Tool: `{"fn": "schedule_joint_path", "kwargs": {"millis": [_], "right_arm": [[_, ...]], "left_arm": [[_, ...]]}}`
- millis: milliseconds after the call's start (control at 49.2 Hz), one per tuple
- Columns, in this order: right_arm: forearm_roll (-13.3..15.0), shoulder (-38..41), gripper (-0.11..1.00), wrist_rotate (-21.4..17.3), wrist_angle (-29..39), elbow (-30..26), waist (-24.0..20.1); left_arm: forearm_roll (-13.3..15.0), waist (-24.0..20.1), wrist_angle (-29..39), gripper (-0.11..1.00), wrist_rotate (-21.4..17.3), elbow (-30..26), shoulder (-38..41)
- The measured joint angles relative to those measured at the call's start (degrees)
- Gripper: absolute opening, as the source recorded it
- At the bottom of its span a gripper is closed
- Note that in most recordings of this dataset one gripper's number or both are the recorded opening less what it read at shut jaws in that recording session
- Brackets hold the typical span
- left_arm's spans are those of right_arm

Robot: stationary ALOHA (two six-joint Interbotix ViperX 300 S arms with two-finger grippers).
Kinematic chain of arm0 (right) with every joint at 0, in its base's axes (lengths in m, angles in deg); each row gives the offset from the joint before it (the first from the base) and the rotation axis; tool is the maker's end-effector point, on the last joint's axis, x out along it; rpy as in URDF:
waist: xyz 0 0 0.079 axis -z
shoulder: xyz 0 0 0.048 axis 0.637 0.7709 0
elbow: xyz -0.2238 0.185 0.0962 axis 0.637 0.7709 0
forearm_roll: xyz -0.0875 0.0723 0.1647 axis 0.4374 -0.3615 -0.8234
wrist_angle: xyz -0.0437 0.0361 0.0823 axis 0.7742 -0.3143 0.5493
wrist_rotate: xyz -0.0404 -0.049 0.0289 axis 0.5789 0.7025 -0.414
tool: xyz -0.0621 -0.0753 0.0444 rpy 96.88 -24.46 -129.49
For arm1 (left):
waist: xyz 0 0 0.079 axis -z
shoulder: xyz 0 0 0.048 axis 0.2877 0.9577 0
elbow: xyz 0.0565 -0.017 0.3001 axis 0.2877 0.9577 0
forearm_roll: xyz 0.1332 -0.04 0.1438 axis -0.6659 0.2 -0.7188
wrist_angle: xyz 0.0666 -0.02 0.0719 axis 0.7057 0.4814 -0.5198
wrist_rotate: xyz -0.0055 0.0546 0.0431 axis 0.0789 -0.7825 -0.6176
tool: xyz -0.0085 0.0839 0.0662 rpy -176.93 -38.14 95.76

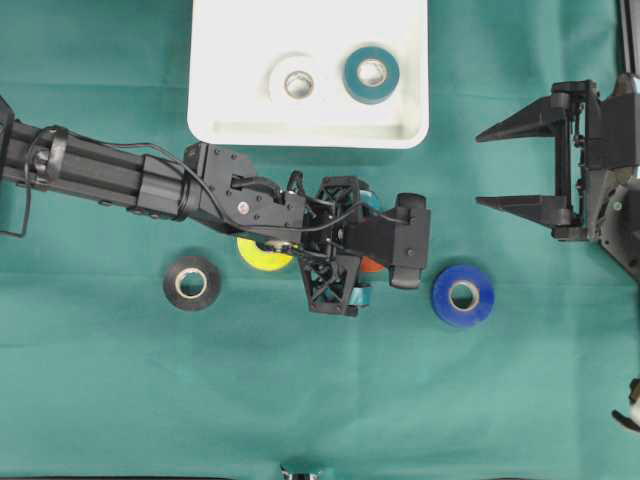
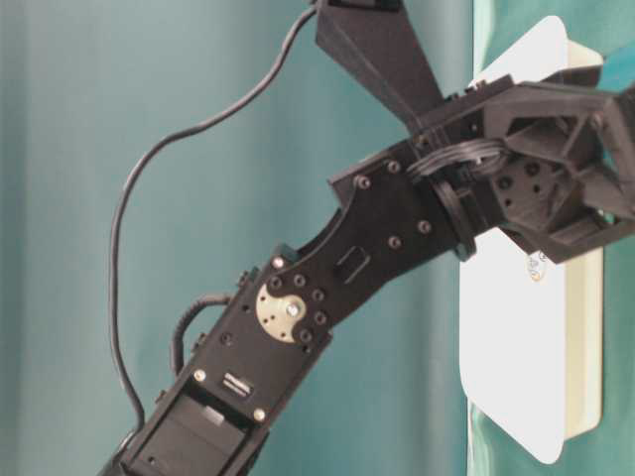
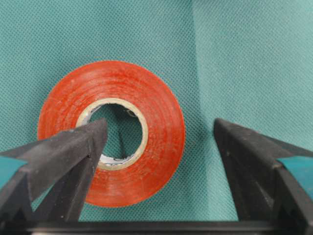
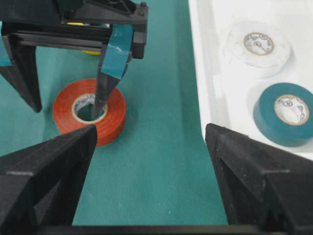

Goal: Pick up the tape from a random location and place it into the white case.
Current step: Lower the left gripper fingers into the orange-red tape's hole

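Note:
My left gripper is ready to close on the tape. Its fingers reach down around the red tape's side, with one finger in its hole, so they would hold the tape if I closed now.
A red tape roll (image 3: 111, 132) lies flat on the green cloth. My left gripper (image 3: 159, 127) is open low over it, one finger (image 3: 83, 147) over the roll's hole and the other outside its wall, neither pressing it. From overhead the left gripper (image 1: 362, 247) covers most of the red tape (image 1: 372, 265). The white case (image 1: 210, 90) stands at the top middle and holds a white roll (image 1: 298, 84) and a teal roll (image 1: 371, 73). My right gripper (image 1: 520, 165) hangs open and empty at the right, away from the rolls.
On the cloth lie a black roll (image 1: 192, 283), a blue roll (image 1: 463, 295) and a yellow roll (image 1: 262, 257) half hidden under the left arm. The right wrist view shows the red tape (image 4: 89, 111) left of the case wall (image 4: 205, 73).

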Motion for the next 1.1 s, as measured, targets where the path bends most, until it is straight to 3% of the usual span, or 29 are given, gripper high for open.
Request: {"fn": "schedule_joint_path", "kwargs": {"millis": [183,264,325,427,508,1098], "right_arm": [[0.0,0.1,0.86,0.0,0.0,0.0,0.1],[0.0,0.1,0.86,0.0,0.0,0.0,0.1],[0.0,0.1,0.85,0.0,0.0,0.0,0.1],[0.0,0.0,0.86,0.0,0.0,0.0,0.1],[0.0,0.1,0.86,0.0,0.0,0.0,0.0],[0.0,0.2,0.85,0.0,0.0,0.0,0.1]], "left_arm": [[0.0,0.0,-0.3,0.94,0.0,0.0,0.4],[0.0,0.0,-0.3,0.88,-0.1,0.0,0.4],[-0.2,0.0,-0.2,0.76,0.0,0.0,0.4],[-0.3,-0.3,-0.2,0.44,0.0,0.0,0.4],[-0.1,-0.3,0.0,0.26,0.2,0.0,0.4],[-0.1,-0.2,0.1,0.26,0.0,0.0,0.4]]}}
